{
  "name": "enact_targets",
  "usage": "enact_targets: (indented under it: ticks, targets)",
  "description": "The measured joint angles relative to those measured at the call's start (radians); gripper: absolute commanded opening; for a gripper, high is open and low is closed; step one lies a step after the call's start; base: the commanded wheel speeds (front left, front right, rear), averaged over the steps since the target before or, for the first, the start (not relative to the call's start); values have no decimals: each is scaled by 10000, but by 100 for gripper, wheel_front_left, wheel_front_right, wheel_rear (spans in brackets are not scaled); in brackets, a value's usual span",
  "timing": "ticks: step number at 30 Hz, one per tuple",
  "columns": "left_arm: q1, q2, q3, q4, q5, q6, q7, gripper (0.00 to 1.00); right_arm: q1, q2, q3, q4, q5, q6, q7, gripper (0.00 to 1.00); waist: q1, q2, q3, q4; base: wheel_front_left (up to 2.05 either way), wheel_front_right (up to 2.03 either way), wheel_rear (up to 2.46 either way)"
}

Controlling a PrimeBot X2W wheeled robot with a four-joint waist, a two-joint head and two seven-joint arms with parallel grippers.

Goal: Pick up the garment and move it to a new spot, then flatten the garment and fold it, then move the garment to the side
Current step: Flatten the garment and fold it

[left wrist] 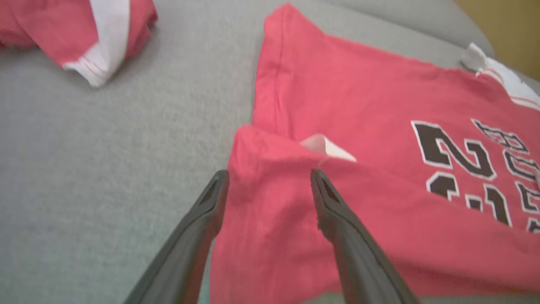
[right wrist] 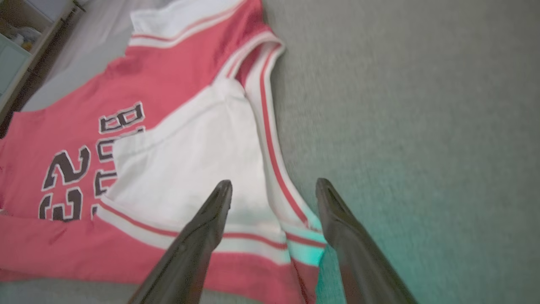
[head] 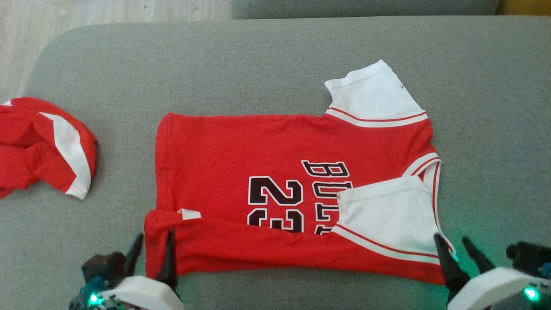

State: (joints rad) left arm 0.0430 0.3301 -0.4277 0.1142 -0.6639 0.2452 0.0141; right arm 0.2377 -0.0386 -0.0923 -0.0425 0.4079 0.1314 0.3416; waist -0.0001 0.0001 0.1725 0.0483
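Observation:
My left gripper grips the hem corner on the unfolded side next, to fold the jersey's still-flat side over the print (head: 274, 199) (left wrist: 453, 152).
A red jersey (head: 241, 142) with white sleeves and black "23" lettering lies flat on the grey cushion, collar to the right. Its near long edge is folded up over the print, one white sleeve (head: 387, 211) lying on top. My left gripper (head: 153, 241) stands open over the fold's near left corner (left wrist: 261, 169), one finger on the cloth, the other on the cushion beside it. A white label (left wrist: 327, 147) sticks out just beyond its fingertips. My right gripper (head: 452, 243) is open at the near right corner (right wrist: 295, 236), straddling the striped sleeve hem.
A second red and white garment (head: 43, 146) lies crumpled at the cushion's left edge. Grey cushion surface (head: 258, 64) stretches beyond the jersey and to its right. Wooden floor (head: 86, 13) shows at the far left, past the cushion's rounded corner.

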Motion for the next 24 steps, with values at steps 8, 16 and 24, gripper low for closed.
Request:
enact_targets:
  ticks: [8, 16, 24]
  targets:
    - [-961, 27, 84, 130, 1551, 466, -1946, 100, -752, -4, 257, -784, -1151, 0, -1906, 100, 1, 0, -93, -46, 0, 0, 0]
    - [-1860, 33, 123, -201, 2433, 809, -2485, 100, -1324, -12, 585, -2128, -1751, 0, -2546, 100, 1, 0, -147, -83, 0, 0, 0]
    - [-1864, -15, 123, 63, 2412, 792, -2533, 100, -1287, -13, 585, -2389, -1676, 0, -2491, 100, 1, 0, -13, -57, 0, 0, 0]
